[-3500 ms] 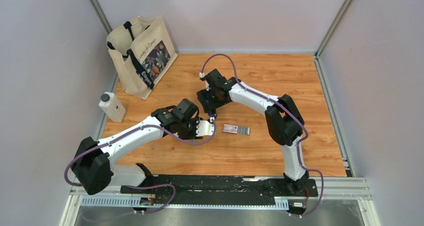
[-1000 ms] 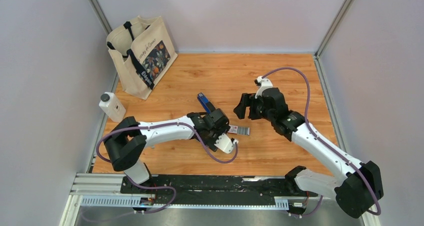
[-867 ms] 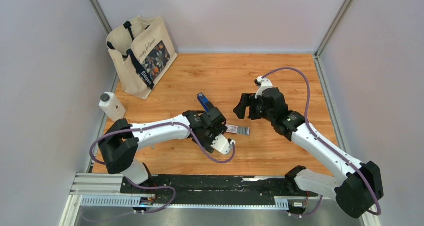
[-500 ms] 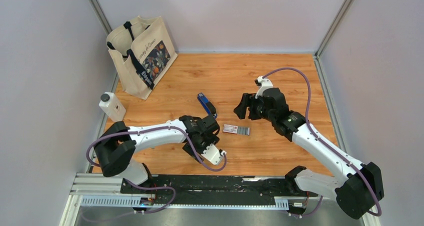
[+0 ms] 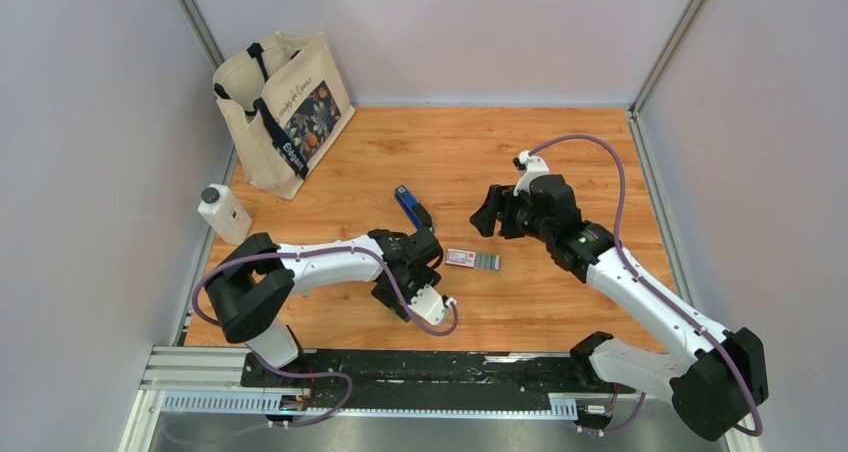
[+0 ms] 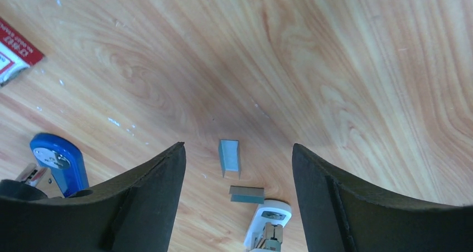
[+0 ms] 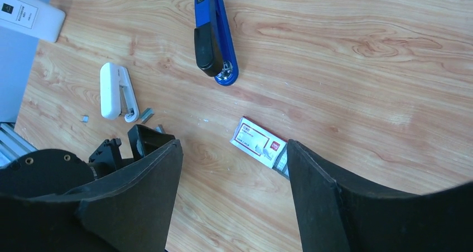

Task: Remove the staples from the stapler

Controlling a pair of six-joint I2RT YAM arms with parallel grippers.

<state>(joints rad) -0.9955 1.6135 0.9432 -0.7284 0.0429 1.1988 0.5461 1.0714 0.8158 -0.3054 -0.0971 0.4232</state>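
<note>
My left gripper lowers and closes on the pale staple strip next, since both fingers hover open above the wood on either side of that strip.
The small blue stapler (image 5: 411, 208) lies on the wooden table between the two arms; the right wrist view shows it (image 7: 211, 32) with its black part on top. Two short staple strips (image 6: 229, 155) lie loose on the wood directly under my left gripper (image 6: 238, 147), which is open and empty. The stapler's blue end (image 6: 58, 160) shows beside its left finger. The same strips (image 7: 146, 115) show in the right wrist view. My right gripper (image 5: 483, 217) hangs open and empty to the stapler's right, above the table.
A red-and-white staple box (image 5: 471, 259) lies between the grippers. A white bar-shaped item (image 7: 111, 90) rests beside the loose strips, its end (image 6: 270, 221) between my left fingers. A tote bag (image 5: 285, 107) and a white bottle (image 5: 224, 214) stand at the far left.
A few seconds ago both grippers met at the stapler; it now lies alone. Over the last second my left gripper drew back from the staple box toward the near edge. The right arm barely moved.
</note>
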